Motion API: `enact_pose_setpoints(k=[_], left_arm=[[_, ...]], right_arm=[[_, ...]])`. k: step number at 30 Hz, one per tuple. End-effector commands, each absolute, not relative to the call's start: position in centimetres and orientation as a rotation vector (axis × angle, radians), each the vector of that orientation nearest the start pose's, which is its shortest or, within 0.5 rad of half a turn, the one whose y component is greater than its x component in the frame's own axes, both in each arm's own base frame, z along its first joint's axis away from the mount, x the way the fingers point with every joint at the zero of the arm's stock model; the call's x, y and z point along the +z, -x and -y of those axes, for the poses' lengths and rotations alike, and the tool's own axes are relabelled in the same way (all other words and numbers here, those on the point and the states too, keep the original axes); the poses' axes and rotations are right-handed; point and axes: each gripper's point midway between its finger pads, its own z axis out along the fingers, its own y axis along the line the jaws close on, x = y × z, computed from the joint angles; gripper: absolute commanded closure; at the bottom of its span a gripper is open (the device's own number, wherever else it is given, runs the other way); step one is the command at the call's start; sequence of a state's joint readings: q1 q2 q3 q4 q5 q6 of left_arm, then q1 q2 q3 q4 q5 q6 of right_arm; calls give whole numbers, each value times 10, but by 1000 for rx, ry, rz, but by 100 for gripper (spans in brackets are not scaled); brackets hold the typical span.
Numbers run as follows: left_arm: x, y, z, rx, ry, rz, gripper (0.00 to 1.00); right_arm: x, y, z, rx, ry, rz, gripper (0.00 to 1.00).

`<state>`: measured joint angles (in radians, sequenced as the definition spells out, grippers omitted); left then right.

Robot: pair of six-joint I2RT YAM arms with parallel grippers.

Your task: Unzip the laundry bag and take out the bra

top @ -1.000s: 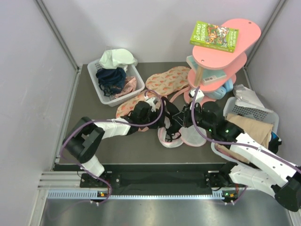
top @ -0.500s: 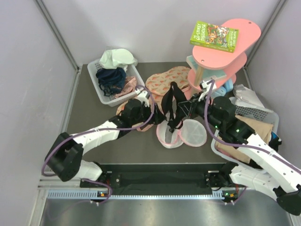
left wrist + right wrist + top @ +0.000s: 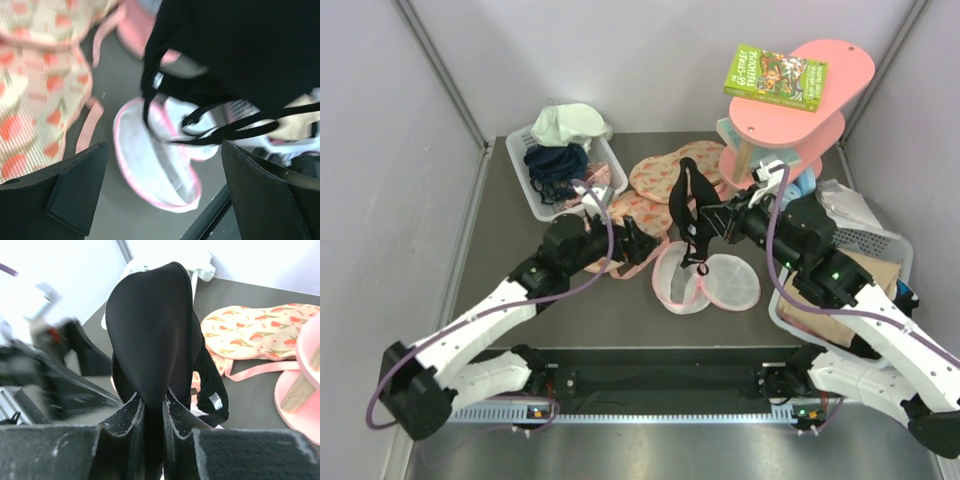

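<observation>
My left gripper grips the black bra by its side band [image 3: 680,207] next, to take it over from my right gripper and carry it to the white basket on the left.
The laundry bag [image 3: 707,283] lies unzipped on the dark table, its two white mesh halves with pink trim spread apart; it also shows in the left wrist view [image 3: 160,170]. The black bra [image 3: 691,203] hangs in the air above the bag, straps dangling onto it. My right gripper [image 3: 723,222] is shut on the bra's cup [image 3: 150,325], pinched between the fingers [image 3: 131,415]. My left gripper [image 3: 638,243] stands open just left of the bag, nothing between its fingers [image 3: 75,190]. The bra [image 3: 240,55] fills the upper right of the left wrist view.
Pink fruit-print fabric pieces [image 3: 675,175] lie behind the bag. A white basket [image 3: 545,205] of clothes stands back left. A pink tiered stand [image 3: 790,120] with a green book [image 3: 775,77] is back right. Another white basket [image 3: 875,240] sits under my right arm.
My left gripper has opened and pulled back to the left, away from the bag. My right gripper has lifted the bra up and toward the back right.
</observation>
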<state>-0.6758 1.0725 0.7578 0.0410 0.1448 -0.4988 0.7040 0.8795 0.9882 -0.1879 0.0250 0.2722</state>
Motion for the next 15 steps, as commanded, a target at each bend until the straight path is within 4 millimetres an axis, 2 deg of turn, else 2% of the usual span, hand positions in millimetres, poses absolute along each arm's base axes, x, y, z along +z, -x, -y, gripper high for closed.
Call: enact_pose_setpoints(k=[1, 3, 6, 11, 12, 13, 15], left_arm=[[292, -249, 259, -1000, -303, -1699, 1], [324, -248, 261, -1049, -283, -1631, 1], [342, -253, 275, -1111, -277, -1640, 1], [364, -250, 299, -1286, -287, -1597, 1], [362, -248, 304, -1336, -278, -1605, 1], [371, -247, 306, -1368, -278, -1564, 1], [369, -249, 311, -1407, -259, -1573, 1]], right_arm=[[371, -245, -235, 779, 443, -1565, 100], [363, -242, -243, 809, 486, -1578, 100], [351, -239, -253, 839, 529, -1603, 100], [335, -236, -260, 835, 552, -1643, 100], [332, -235, -261, 832, 555, -1650, 100], [331, -235, -261, 831, 559, -1652, 100], [326, -234, -262, 831, 564, -1663, 100]])
